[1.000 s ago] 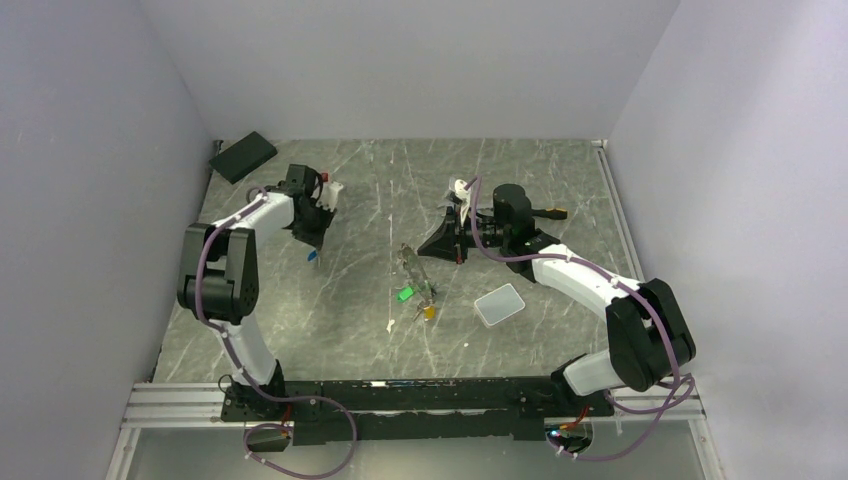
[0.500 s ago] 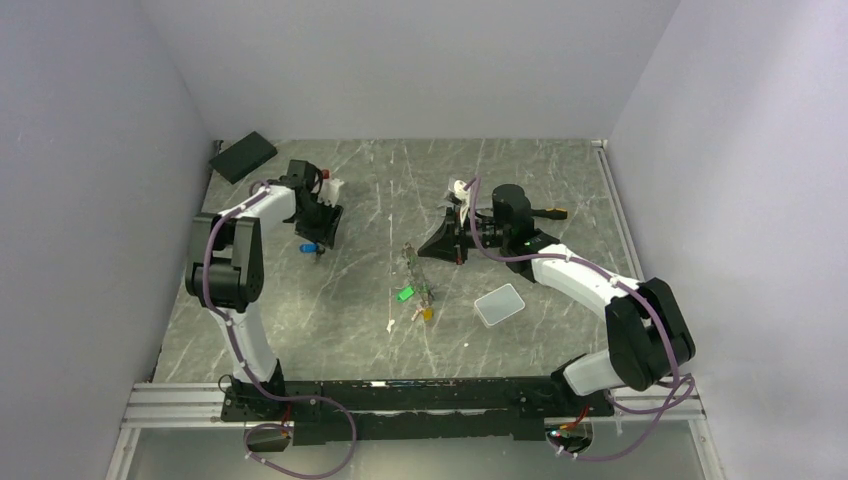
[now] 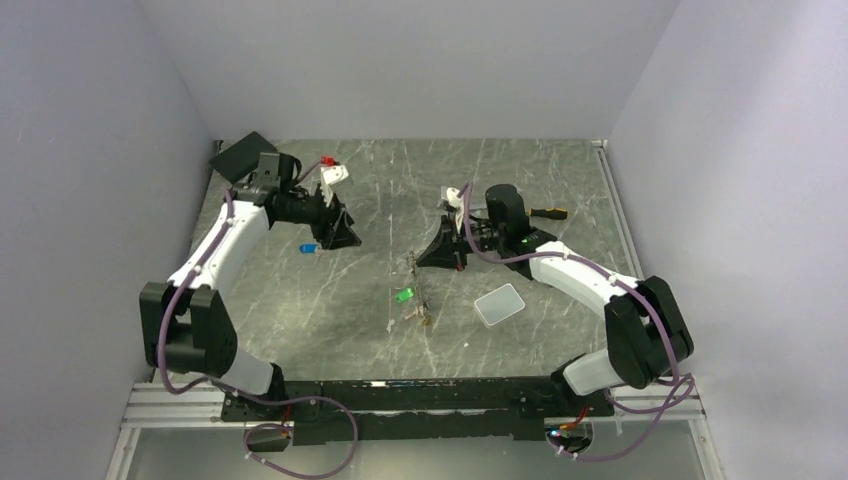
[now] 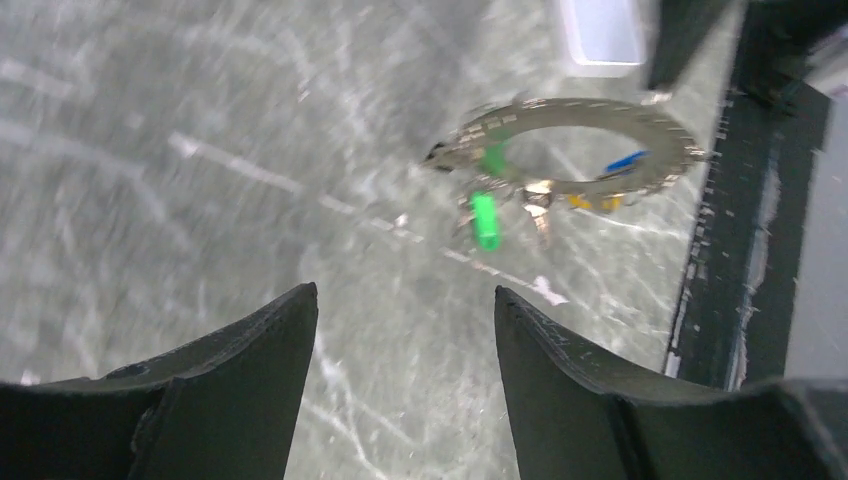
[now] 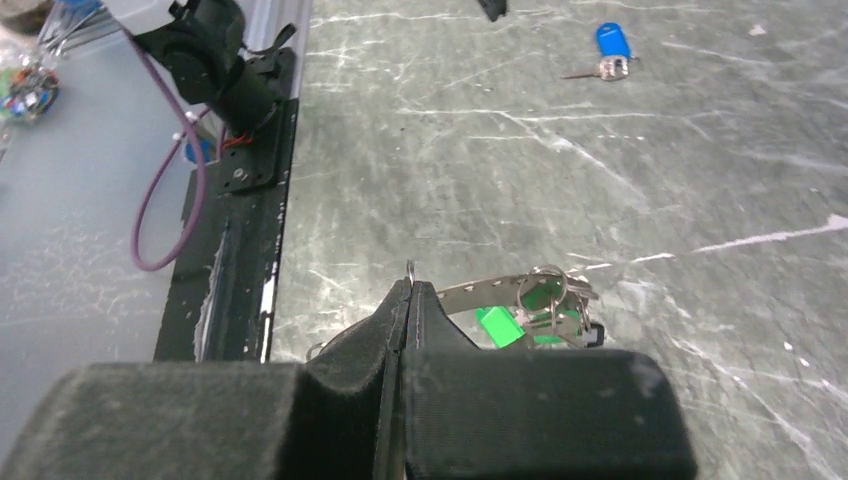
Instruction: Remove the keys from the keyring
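My left gripper takes hold of the keyring by its bare flat band (image 3: 417, 284) (image 4: 580, 106) next, since that leaves the keys free to remove.
The keyring (image 3: 416, 283) lies mid-table with silver keys strung round it and a green tag (image 3: 404, 296) beside it. My right gripper (image 3: 441, 256) is shut on the ring's far end. In the right wrist view the flat band of the keyring (image 5: 500, 288) sticks out above my right gripper (image 5: 408, 286), whose jaws are pressed together. One key with a blue tag (image 3: 308, 248) lies loose on the table, seen also as the blue-tagged key (image 5: 610, 46). My left gripper (image 3: 344, 236) hangs open and empty just right of it. The left wrist view shows the keyring (image 4: 575, 140) ahead of the open left gripper (image 4: 405, 300).
A grey rounded square pad (image 3: 500, 303) lies right of the keyring. A flat black object (image 3: 243, 155) sits in the back left corner. A black-handled tool (image 3: 548, 213) lies behind the right arm. The black base rail (image 3: 420, 395) runs along the near edge.
My left gripper has opened and let the blue-tagged key drop onto the table, then swung right toward the middle. The right gripper stays shut on the keyring, shifted slightly.
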`<state>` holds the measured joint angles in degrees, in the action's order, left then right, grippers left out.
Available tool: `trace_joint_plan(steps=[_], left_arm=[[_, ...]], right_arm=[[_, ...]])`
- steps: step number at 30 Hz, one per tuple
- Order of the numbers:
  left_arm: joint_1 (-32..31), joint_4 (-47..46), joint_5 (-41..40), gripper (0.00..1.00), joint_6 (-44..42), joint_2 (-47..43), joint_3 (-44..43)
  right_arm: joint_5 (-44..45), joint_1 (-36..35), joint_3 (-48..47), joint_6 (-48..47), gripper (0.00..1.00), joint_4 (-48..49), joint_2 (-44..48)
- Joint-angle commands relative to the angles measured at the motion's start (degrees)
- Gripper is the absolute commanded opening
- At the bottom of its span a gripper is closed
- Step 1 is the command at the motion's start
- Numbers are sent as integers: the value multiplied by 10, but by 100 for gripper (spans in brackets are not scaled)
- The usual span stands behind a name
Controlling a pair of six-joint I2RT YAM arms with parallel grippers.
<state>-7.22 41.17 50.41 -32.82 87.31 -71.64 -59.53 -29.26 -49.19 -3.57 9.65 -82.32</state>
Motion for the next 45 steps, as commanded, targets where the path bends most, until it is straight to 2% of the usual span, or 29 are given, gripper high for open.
trace_joint_plan(steps=[1, 7, 10, 12, 15, 18, 21, 23, 28, 35, 45], left_arm=[[-13, 31, 179, 70, -135, -50, 40], [-73, 29, 188, 68, -183, -79, 50], [-103, 16, 167, 66, -161, -74, 41], [-118, -5, 150, 63, -110, -73, 39], [-131, -73, 96, 60, 21, -76, 46], [-133, -114, 22, 64, 137, -83, 48], [-133, -103, 14, 67, 198, -84, 34], [-136, -127, 13, 71, 256, -91, 43], [-147, -161, -31, 71, 350, -102, 63], [-171, -182, -103, 66, 379, -97, 70], [-221, -194, -203, 60, 375, -56, 49]], right_arm=[[-51, -16, -56, -88, 0, -60, 11], [-66, -32, -90, -148, 0, -146, 13], [-58, -37, -98, -147, 0, -154, 14], [-40, -38, -100, -113, 0, -135, 15], [18, -37, -86, -30, 0, -67, 21], [73, -36, -69, 55, 0, -4, 21], [121, -37, -62, 120, 0, 38, 15], [140, -36, -62, 160, 0, 55, 9], [193, -38, -68, 217, 0, 79, -6], [279, -48, -96, 256, 0, 44, -21], [302, -56, -117, 298, 0, 32, -34]])
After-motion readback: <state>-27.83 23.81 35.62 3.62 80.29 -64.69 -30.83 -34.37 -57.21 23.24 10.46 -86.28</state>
